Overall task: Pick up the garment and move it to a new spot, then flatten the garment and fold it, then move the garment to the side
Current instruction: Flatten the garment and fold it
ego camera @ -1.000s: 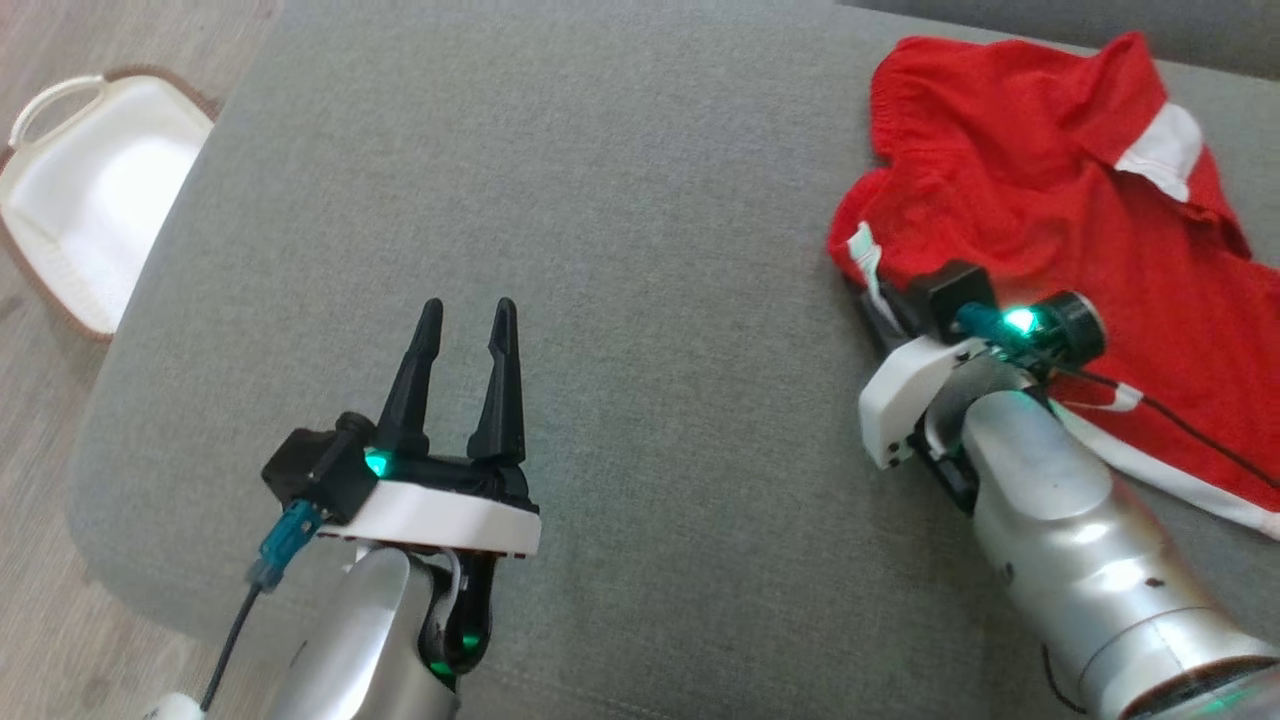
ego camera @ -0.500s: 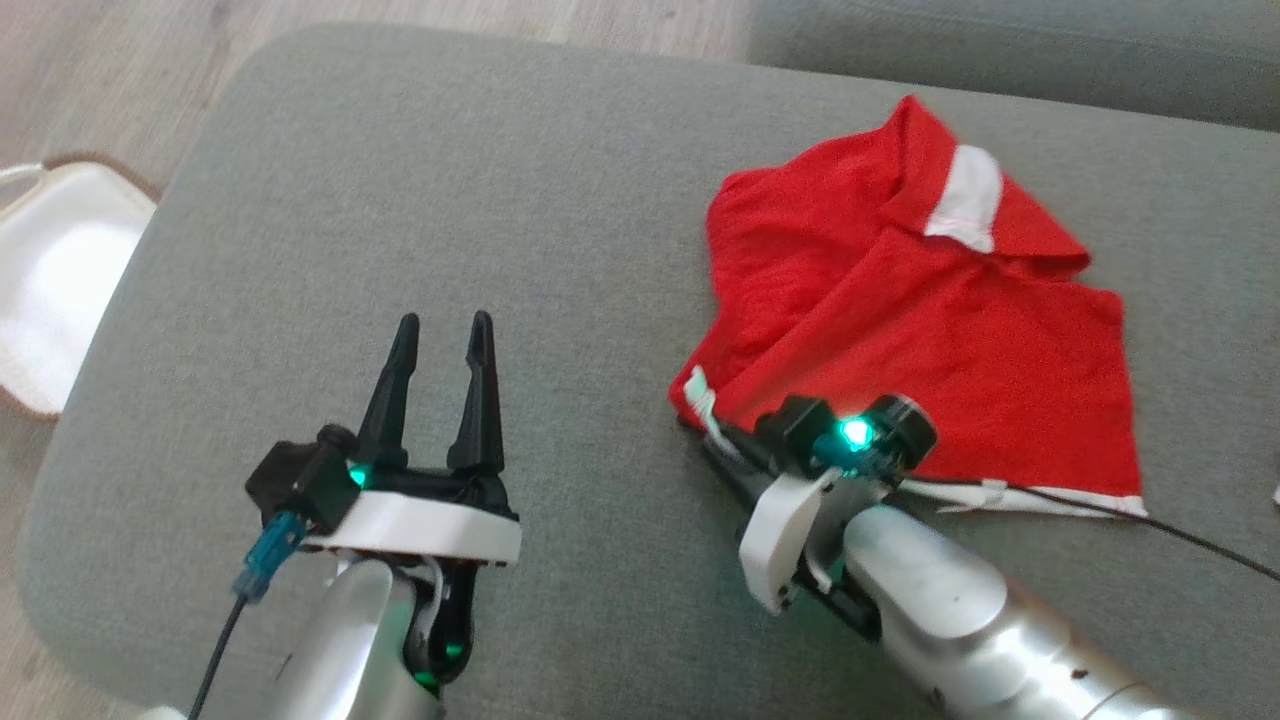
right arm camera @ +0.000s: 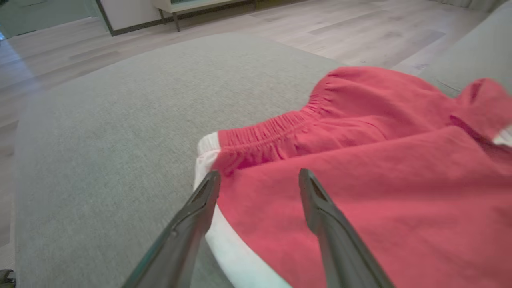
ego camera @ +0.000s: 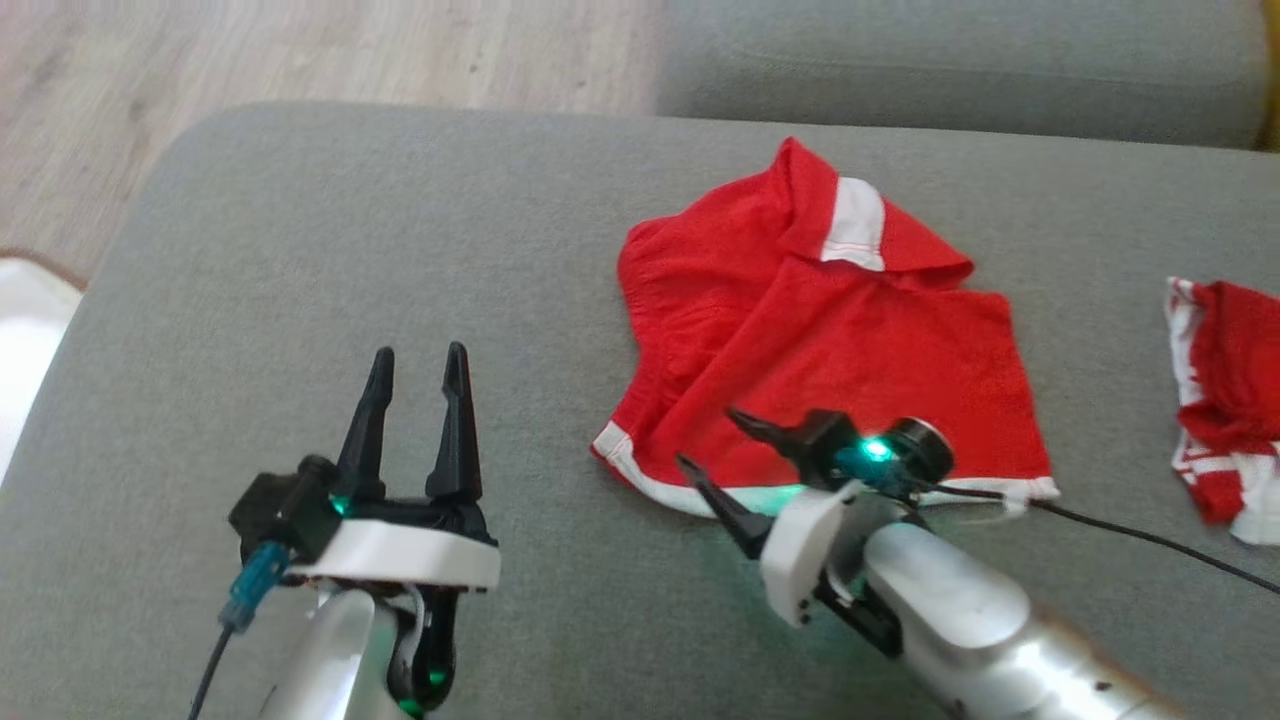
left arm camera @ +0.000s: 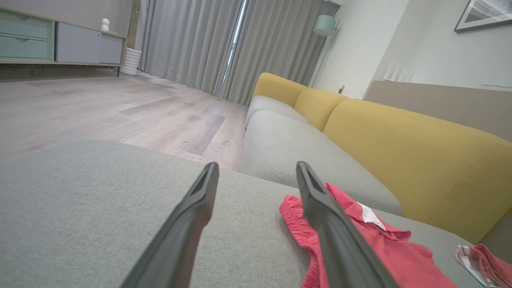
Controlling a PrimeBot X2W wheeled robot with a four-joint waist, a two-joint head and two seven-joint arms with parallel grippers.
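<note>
The left gripper grabs the garment by its white-trimmed waistband corner (ego camera: 612,444) next, as that juts out free while the red cloth (ego camera: 840,348) lies on the cushion.
The garment (ego camera: 820,370) is a pair of red shorts with white trim, lying crumpled on the grey cushion (ego camera: 400,250). My right gripper (ego camera: 705,440) stands open over its near left hem, with nothing between the fingers; the right wrist view has the red cloth (right arm camera: 360,172) and its white edge under the spread fingers. My left gripper (ego camera: 418,355) hovers open over bare cushion to the left of the garment, empty. In the left wrist view the garment (left arm camera: 380,248) lies to the right behind the right finger.
A second red and white cloth (ego camera: 1225,400) lies at the right edge of the cushion. A yellow sofa back (left arm camera: 400,152) runs behind. Wooden floor (ego camera: 300,50) lies beyond the cushion's far left edge. A cable (ego camera: 1150,540) trails from my right wrist.
My right gripper has opened and let go of the garment's hem, which now rests on the cushion. The head camera has turned, shifting the whole scene leftward and down.
</note>
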